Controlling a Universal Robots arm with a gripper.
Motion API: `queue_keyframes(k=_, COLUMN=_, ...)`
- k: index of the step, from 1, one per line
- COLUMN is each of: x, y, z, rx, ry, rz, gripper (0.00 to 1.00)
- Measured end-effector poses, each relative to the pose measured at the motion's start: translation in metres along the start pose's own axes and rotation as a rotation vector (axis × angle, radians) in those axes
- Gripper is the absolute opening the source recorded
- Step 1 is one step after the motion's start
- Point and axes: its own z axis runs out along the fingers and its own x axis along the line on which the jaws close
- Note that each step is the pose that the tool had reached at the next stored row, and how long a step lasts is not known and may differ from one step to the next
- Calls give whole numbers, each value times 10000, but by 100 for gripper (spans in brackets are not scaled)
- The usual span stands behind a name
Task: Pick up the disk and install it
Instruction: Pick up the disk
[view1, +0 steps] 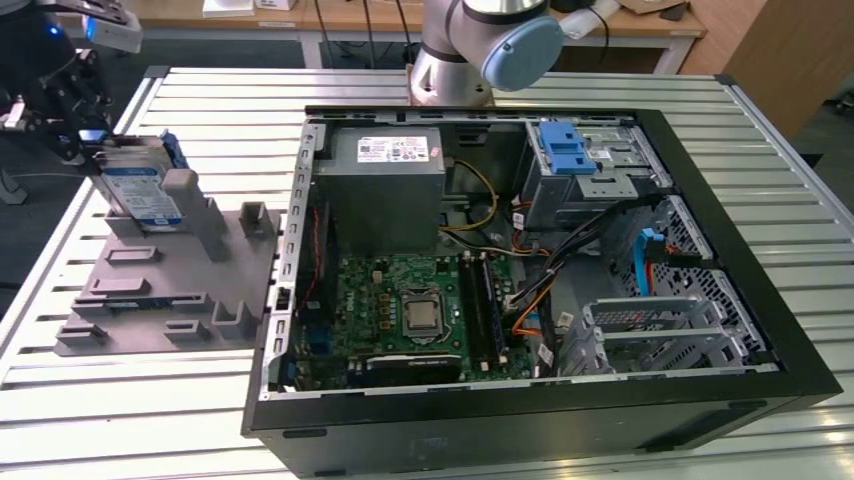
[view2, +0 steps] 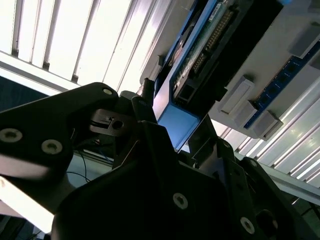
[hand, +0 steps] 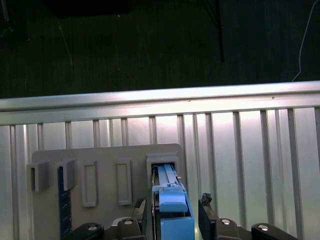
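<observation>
The slot of the grey holder wraps around the lower end of the disk. My gripper will next grab the disk by its upper end (view1: 131, 152) to pick it up.
The disk (view1: 139, 188) stands on edge in a slot of the grey holder (view1: 160, 290), on the slatted table at the exterior view's left. Its white-and-blue label faces the camera. My gripper (view1: 94, 150) hangs at the disk's upper end. In the first wrist view the disk's blue rail (hand: 174, 210) lies between the two dark fingertips (hand: 207, 212), with a thin dark gap on one side; my gripper (hand: 175, 215) straddles it, open. The second wrist view shows the disk's circuit-board side (view2: 200, 55) just beyond the fingers (view2: 145, 107).
An open computer case (view1: 747, 300) lies on the table at the exterior view's right, with a motherboard (view1: 400, 310), a grey power supply (view1: 387, 180) and a silver bay with a blue latch (view1: 581, 150). The arm's base (view1: 467, 50) rises behind the case.
</observation>
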Motion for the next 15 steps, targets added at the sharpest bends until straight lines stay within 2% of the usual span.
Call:
queue_keyframes(k=10, x=1, y=0, z=32, rx=0, ry=0, rz=0, gripper=53)
queue_keyframes(k=12, x=1, y=-1, z=32, rx=0, ry=1, rz=0, gripper=52)
queue_keyframes(k=13, x=1, y=0, z=32, rx=-1, ry=1, rz=0, gripper=45)
queue_keyframes(k=15, x=1, y=-1, z=33, rx=0, ry=0, rz=0, gripper=45)
